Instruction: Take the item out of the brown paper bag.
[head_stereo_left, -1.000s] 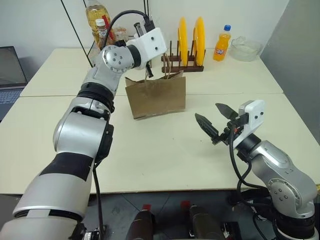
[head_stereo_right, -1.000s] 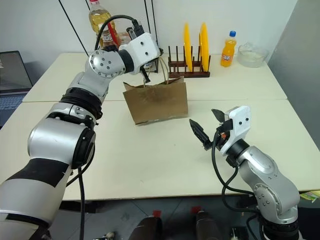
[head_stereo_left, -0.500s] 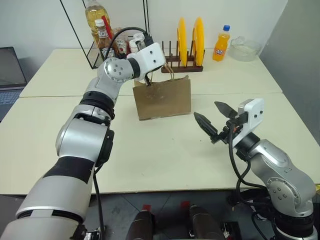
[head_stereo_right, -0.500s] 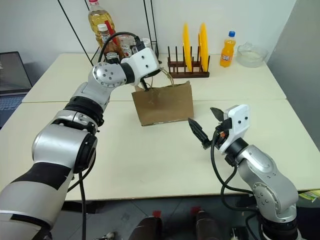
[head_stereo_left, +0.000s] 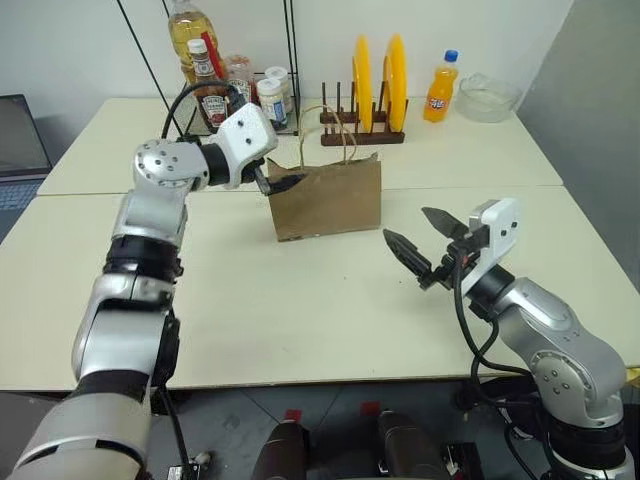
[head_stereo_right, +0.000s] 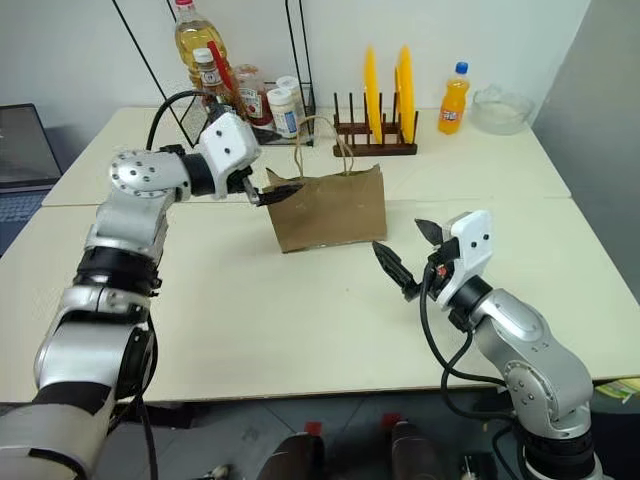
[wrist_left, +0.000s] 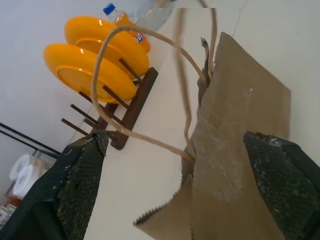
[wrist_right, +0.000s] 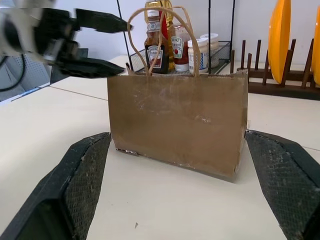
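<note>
My right gripper's fingers can't fit around the bag's broad side (head_stereo_left: 328, 202) because it is too wide, so my right gripper next needs to grab the bag by its thin loop handle that sticks up.
The brown paper bag (head_stereo_left: 328, 197) stands upright on the cream table (head_stereo_left: 300, 300), its two loop handles (head_stereo_left: 322, 128) sticking up. The item is hidden inside the bag. My left gripper (head_stereo_left: 281, 180) is open at the bag's upper left corner, level with its rim, and holds nothing. In the left wrist view the bag's end edge (wrist_left: 235, 165) and one handle loop (wrist_left: 125, 75) lie between the spread fingers (wrist_left: 82, 180). My right gripper (head_stereo_left: 424, 245) hovers open to the right of the bag, a short way in front, pointing at its broad face (wrist_right: 175, 122).
Behind the bag stands a wooden rack with yellow plates (head_stereo_left: 375, 72). A wire shelf with sauce bottles and jars (head_stereo_left: 235, 92) is at the back left. An orange soda bottle (head_stereo_left: 441, 88) and a glass bowl (head_stereo_left: 488, 97) sit at the back right. A laptop (head_stereo_left: 20, 140) is at far left.
My left gripper let go of the bag's handle, opened, and dropped down and left to the bag's corner. The bag shifted slightly right and now stands alone. The right arm stayed put.
</note>
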